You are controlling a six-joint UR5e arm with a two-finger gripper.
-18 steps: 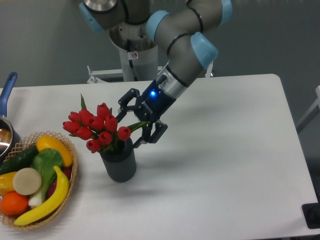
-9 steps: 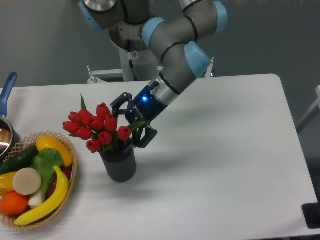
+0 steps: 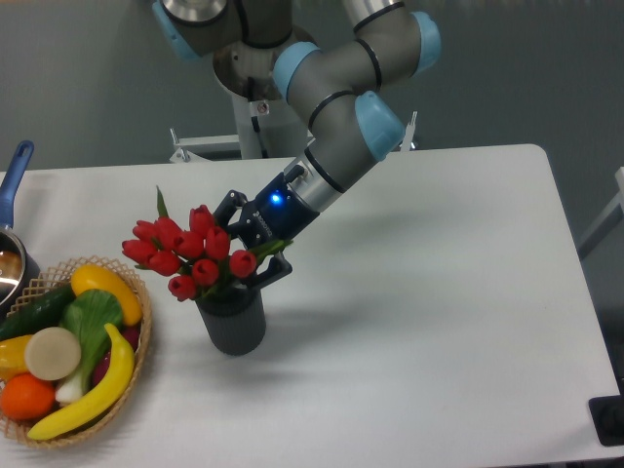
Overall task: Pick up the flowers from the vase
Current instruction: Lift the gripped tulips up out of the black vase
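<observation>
My gripper already has hold of the flowers by their green stems, so next it should lift the red flowers [image 3: 187,251] out of the dark vase [image 3: 232,320].
Red tulip flowers [image 3: 187,251] with green stems and leaves stand upright in the dark grey ribbed vase [image 3: 232,320] on the white table [image 3: 419,322]. My gripper [image 3: 246,246] reaches in from the right at bud height. Its black fingers [image 3: 270,272] are around the right side of the bunch, one behind the buds and one in front near the vase rim. I cannot tell whether the fingers touch the stems.
A wicker basket [image 3: 136,356] with a banana, orange, cucumber and other produce sits at the front left. A pot with a blue handle [image 3: 12,180] is at the left edge. The arm's base stands behind the table.
The gripper has moved left and slightly down, from beside the bunch to straddling its right side. Flowers and vase have not moved.
</observation>
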